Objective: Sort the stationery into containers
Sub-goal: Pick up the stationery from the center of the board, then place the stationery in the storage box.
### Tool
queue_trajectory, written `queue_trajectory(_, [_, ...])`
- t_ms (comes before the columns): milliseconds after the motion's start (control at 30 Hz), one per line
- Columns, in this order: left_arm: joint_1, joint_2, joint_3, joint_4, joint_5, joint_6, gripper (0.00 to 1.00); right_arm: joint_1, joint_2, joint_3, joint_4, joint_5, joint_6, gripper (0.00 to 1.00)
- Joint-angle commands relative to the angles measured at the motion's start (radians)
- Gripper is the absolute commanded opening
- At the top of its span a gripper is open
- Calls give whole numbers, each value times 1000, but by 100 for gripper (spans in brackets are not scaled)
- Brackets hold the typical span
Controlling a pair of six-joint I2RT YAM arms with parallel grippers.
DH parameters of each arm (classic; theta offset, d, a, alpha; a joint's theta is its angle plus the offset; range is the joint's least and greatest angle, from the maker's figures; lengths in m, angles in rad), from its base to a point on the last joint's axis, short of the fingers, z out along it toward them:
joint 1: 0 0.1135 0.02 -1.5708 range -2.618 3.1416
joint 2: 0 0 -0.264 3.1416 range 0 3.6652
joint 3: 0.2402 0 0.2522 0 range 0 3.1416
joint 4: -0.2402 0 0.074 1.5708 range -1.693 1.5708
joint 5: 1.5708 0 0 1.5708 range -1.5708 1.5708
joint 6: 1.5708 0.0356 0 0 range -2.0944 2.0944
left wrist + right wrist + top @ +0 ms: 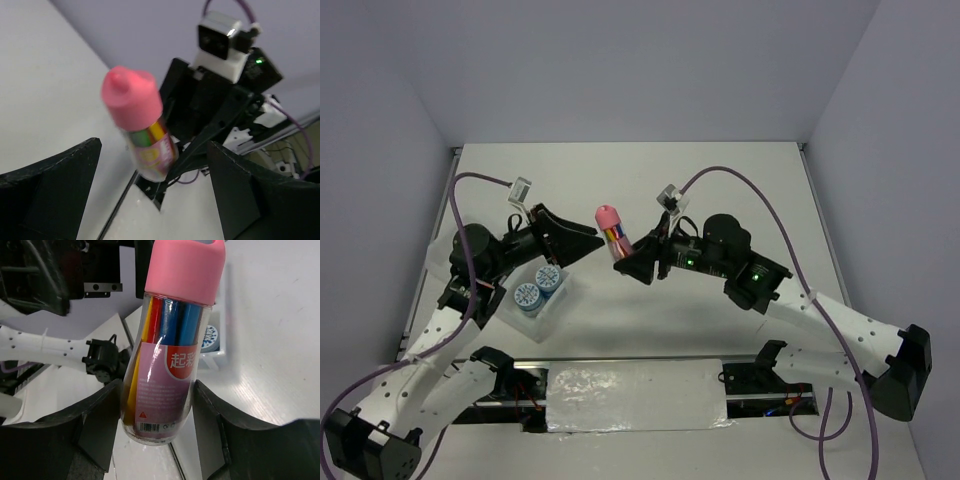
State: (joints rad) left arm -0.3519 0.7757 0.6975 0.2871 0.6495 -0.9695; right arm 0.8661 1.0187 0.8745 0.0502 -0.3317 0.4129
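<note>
My right gripper is holding the clear tube's lower end, and my left gripper should grab the tube by its pink cap end point(608, 217) point(132, 98) to sort it into a container.
A clear tube with a pink cap point(611, 228), holding red, blue and yellow pens, is held up above the table's middle. My right gripper point(628, 262) is shut on its lower end; in the right wrist view the tube point(170, 355) stands between the fingers of my right gripper point(157, 407). My left gripper point(588, 240) is open, pointing at the tube from the left. In the left wrist view the tube point(137, 125) shows between the spread fingers of my left gripper point(154, 150), untouched. A translucent white tray point(546, 312) holds two blue patterned rolls point(527, 295). No loose markers show.
The tray point(223, 354) with two rolls point(211, 337) lies below the tube, near the left arm. A silver foil strip point(635, 395) runs along the near edge between the arm bases. Purple cables arc over both arms. White walls close the table's sides.
</note>
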Motion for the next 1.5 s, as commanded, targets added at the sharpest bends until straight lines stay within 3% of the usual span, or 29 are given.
queue_trajectory(0, [-24, -4, -33, 314, 93, -112, 99, 30, -32, 37, 88, -56, 14, 10])
queue_trajectory(267, [-65, 27, -21, 290, 61, -100, 97, 103, -19, 77, 119, -72, -28, 11])
queue_trajectory(367, [-76, 34, -6, 259, 50, -78, 84, 109, -8, 70, 148, -89, -25, 11])
queue_trajectory(433, [-81, 36, 3, 251, 53, -74, 66, 111, 0, 81, 148, -86, -25, 11])
queue_trajectory(467, [-81, 39, 8, 251, 59, -72, 48, 111, 9, 84, 146, -79, -26, 11])
queue_trajectory(500, [-82, 39, 13, 248, 59, -69, 37, 109, 14, 87, 145, -76, -28, 11])
queue_trajectory(567, [-82, 36, 26, 209, 39, -25, 20, 111, 27, 90, 143, -82, -34, 19])
queue_trajectory(600, [-82, 33, 57, 113, 23, 7, 1, 111, 29, 87, 134, -75, -37, 43])
queue_trajectory(633, [-82, 33, 85, 24, -2, 58, 0, 111, 24, 78, 131, -57, -33, 69])
queue_trajectory(667, [-82, 34, 174, -97, -134, 216, 0, 96, 17, 46, 126, -18, -34, 96])
queue_trajectory(733, [-82, 49, 267, -455, -364, 427, 0, 61, -26, 11, 102, 14, -46, 100])
queue_trajectory(767, [-82, 60, 336, -538, -619, 489, 0, 33, -48, -15, 74, 35, -42, 100])
queue_trajectory(833, [-84, 104, 396, -700, -869, 617, 0, -48, -138, -97, 50, 94, -34, 100])
queue_trajectory(867, [-82, 125, 399, -729, -1100, 662, 0, -71, -169, -150, 27, 114, -36, 100])
queue_trajectory(1000, [-78, 204, 291, -611, -1458, 1019, 0, -118, -323, -206, -53, 207, -71, 100])
queue_trajectory(1033, [-50, 247, 237, -501, -1500, 1155, 0, -119, -336, -206, -79, 210, -78, 100])
queue_trajectory(1067, [-24, 275, 228, -465, -1528, 1196, 0, -119, -347, -210, -110, 215, -85, 100])
queue_trajectory(1167, [139, 379, 231, -381, -1444, 1255, 0, -119, -379, -232, -147, 252, -103, 100])
queue_trajectory(1233, [207, 433, 212, -304, -1478, 1334, 0, -119, -407, -253, -144, 255, -103, 100])
queue_trajectory(1300, [263, 445, 194, -185, -1444, 1402, 0, -121, -422, -298, -119, 226, -126, 100])
queue_trajectory(1400, [312, 444, 169, -134, -1394, 1462, 0, -122, -422, -301, -128, 232, -140, 100])
queue_trajectory(1467, [343, 441, 128, -85, -1354, 1486, 8, -124, -424, -304, -128, 235, -138, 100])
